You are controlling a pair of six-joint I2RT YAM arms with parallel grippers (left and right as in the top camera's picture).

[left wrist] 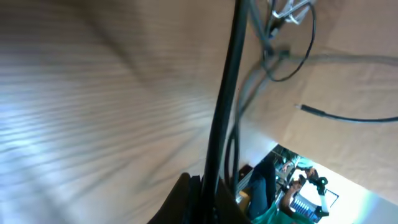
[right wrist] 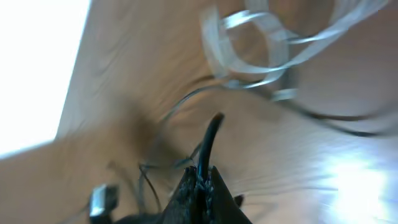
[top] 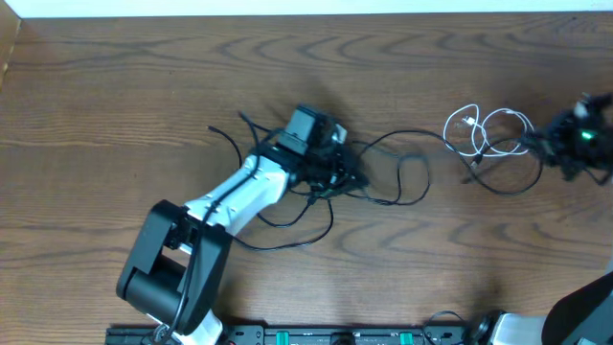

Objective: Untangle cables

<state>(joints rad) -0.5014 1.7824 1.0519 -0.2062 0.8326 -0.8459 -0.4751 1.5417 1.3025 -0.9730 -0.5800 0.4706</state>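
Note:
My right gripper should keep holding the black cable until it comes apart from the tangle, since it runs from my fingers past the white cable (top: pixel 487 131) into looped pieces of cable. I should move my right gripper about 12 cm to the right and about 7 cm back toward my base first, then let go of the cable.
A bunch of black cables (top: pixel 400 177) sprawls across the middle of the wooden table. The white cable (top: pixel 487 131) lies looped to its right. My left gripper (top: pixel 337 171) sits in the black tangle. In the left wrist view it (left wrist: pixel 205 198) is shut on a black cable (left wrist: pixel 227 93) that runs taut away from the fingers. My right gripper (top: pixel 554 144) is at the right end of the white loops. It (right wrist: pixel 203 182) is shut on a black cable end (right wrist: pixel 211 134), with the white cable (right wrist: pixel 261 37) blurred beyond.
The table's far edge (top: pixel 306 15) meets a white strip. Both arm bases stand along the front edge (top: pixel 316 335). A silver plug (right wrist: pixel 102 200) lies left of the right fingers. Thin black loops (top: pixel 287 230) trail under the left arm.

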